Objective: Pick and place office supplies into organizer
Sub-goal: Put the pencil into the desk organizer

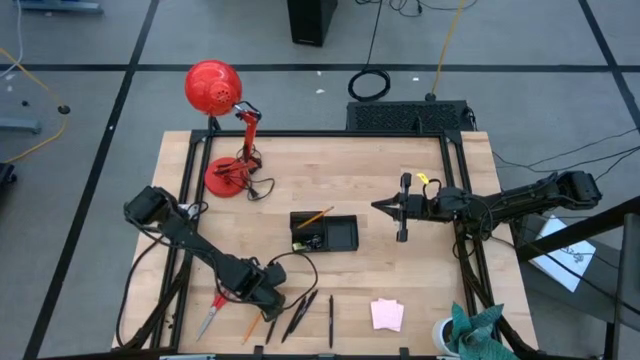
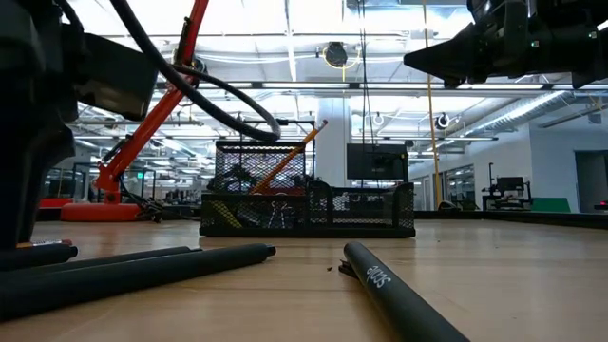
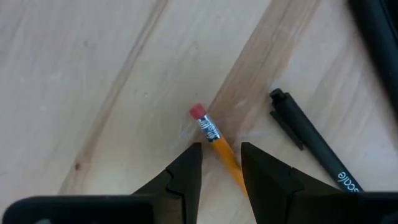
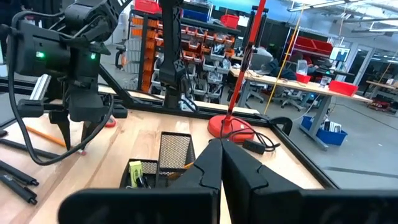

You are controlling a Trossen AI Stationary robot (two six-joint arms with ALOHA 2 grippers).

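Note:
My left gripper should next pick up the orange pencil by its eraser end [image 3: 211, 132], so that it can put the pencil into the black organizer.
My left gripper [image 1: 268, 298] is low over the table's near edge, pointing down and open. In the left wrist view its fingers [image 3: 189, 168] stand on either side of an orange pencil [image 3: 211, 132], just behind the red eraser, without touching it. The pencil lies flat on the wood. Red-handled scissors [image 1: 210, 318], dark pens [image 1: 300, 314] and a pink sticky-note pad [image 1: 387, 314] lie nearby. The black organizer [image 1: 340, 235] sits mid-table, and another pencil [image 1: 315, 216] leans in it. My right gripper [image 1: 378, 207] hovers shut to the right of the organizer.
A red desk lamp [image 1: 225, 175] stands on the table's far left part, its cord trailing beside the base. A dark pen [image 3: 308, 140] lies close beside the pencil. A cup with something teal in it [image 1: 470, 330] sits at the near right corner. Bare wood lies between the organizer and the pens.

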